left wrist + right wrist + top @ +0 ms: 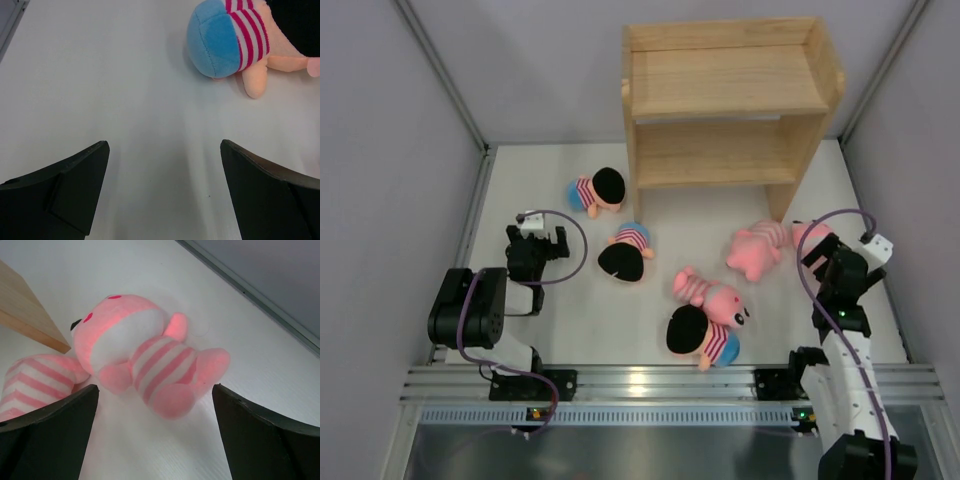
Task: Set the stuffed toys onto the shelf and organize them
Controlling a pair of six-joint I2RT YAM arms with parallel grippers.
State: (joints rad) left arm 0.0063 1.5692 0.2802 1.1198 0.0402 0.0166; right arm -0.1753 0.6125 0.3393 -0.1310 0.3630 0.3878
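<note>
The right gripper grabs the pink toy by a leg at its near end next, leaving its head and body free to go onto the shelf.
The wooden shelf stands at the back with both tiers bare. On the white table lie three dolls and three pink toys. My left gripper is open over bare table; a doll's blue shorts show ahead to its right, well apart. My right gripper is open, and a pink toy lies on its back just beyond the fingertips, untouched. A second pink toy lies to its left.
The shelf's side panel foot stands close behind the pink toys. Grey walls with metal rails enclose the table on both sides. A metal rail runs along the near edge by the arm bases.
</note>
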